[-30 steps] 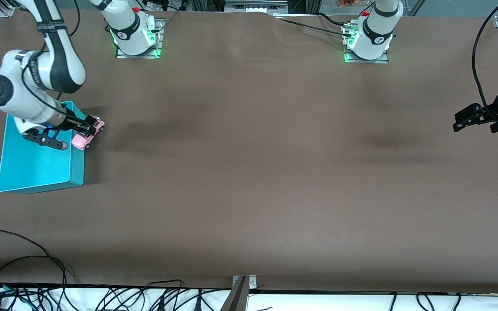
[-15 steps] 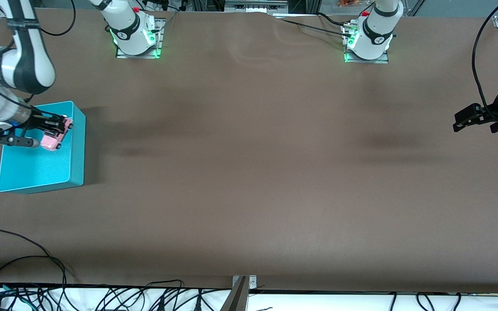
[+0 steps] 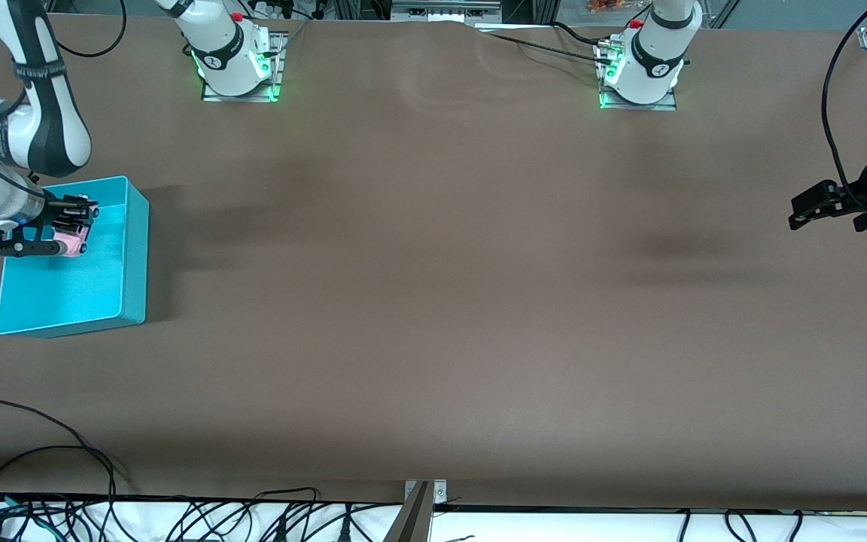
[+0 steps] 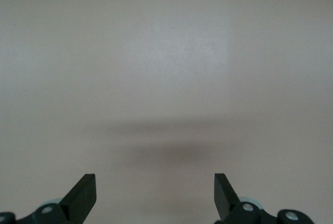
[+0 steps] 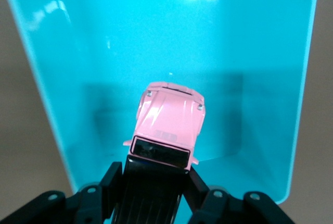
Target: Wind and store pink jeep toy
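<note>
I should keep my right gripper closed on the pink jeep toy and lower it about 7 cm toward the bottom of the turquoise bin before letting go, because the toy still hangs above it.
The pink jeep toy, pale pink with a black roof, hangs over the inside of the turquoise bin. My right gripper is shut on it, its fingers clamping the jeep's black roof section from both sides, bonnet pointing toward the front camera. My left gripper waits open over the bare table at the left arm's end, with nothing between its fingers.
The bin stands at the right arm's end of the brown table. Both arm bases stand along the table's edge farthest from the front camera. Cables lie along its nearest edge.
My right gripper has carried the jeep from the bin's rim to over the bin's inside, toward the right arm's end of the table. The left arm has not moved.
</note>
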`<state>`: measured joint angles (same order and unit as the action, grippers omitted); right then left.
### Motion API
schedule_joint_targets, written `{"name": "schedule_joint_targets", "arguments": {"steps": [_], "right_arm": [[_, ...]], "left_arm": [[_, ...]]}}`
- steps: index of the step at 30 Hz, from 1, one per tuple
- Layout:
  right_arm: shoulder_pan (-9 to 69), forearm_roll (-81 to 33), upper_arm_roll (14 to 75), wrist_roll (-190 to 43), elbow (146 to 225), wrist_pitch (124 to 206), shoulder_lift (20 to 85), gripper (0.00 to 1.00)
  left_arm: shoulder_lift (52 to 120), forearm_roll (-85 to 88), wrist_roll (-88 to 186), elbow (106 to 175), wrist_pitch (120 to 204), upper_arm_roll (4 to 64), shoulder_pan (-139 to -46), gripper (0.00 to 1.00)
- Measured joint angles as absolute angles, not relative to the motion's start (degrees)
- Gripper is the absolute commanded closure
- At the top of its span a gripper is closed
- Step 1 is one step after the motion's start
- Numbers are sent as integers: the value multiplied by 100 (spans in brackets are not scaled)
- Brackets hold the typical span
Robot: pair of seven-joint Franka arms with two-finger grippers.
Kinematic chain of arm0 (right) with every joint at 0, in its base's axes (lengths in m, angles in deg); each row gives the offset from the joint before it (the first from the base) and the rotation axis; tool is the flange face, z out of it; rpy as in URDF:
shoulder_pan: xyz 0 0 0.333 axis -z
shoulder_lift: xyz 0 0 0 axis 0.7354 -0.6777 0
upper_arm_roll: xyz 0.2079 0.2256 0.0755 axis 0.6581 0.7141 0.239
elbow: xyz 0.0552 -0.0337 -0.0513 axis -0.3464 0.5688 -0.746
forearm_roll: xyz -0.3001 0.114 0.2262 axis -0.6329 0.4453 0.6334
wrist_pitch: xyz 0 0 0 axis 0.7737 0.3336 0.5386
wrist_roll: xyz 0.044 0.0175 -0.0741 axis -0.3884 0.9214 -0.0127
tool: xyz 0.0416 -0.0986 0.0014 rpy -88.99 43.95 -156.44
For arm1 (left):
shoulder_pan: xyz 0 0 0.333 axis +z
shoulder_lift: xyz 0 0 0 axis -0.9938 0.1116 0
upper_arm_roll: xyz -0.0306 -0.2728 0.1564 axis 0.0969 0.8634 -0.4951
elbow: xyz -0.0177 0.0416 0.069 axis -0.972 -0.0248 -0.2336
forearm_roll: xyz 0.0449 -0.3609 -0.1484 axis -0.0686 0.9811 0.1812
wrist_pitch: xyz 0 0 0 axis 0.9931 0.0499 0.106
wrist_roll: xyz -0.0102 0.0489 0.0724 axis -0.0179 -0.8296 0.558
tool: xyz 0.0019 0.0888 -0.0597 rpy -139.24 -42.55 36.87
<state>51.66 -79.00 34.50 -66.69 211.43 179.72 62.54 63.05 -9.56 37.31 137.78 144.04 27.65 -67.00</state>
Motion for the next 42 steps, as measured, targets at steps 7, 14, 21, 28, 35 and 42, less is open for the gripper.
{"name": "schedule_joint_targets", "arguments": {"steps": [7, 14, 21, 28, 35, 42], "right_arm": [[5456, -7903, 3438, -6589, 21133, 18361, 5872, 100], [5821, -7904, 3431, -6201, 21056, 18554, 5510, 100], [6038, -7904, 3429, -5984, 20943, 18735, 5296, 73], [6038, -7904, 3467, -5986, 20920, 18737, 5264, 14], [6031, -7904, 3680, -6009, 20921, 18735, 5197, 0], [6023, -7904, 3744, -6019, 20876, 18673, 5275, 0]], "left_arm": [[6305, -956, 3731, 13778, 14404, 2765, -6700, 0], [6305, -956, 3731, 13778, 14404, 2766, -6700, 0], [6305, -956, 3731, 13778, 14404, 2766, -6700, 0], [6305, -956, 3731, 13778, 14404, 2766, -6700, 0], [6305, -956, 3731, 13778, 14404, 2766, -6700, 0], [6305, -956, 3731, 13778, 14404, 2766, -6700, 0]]}}
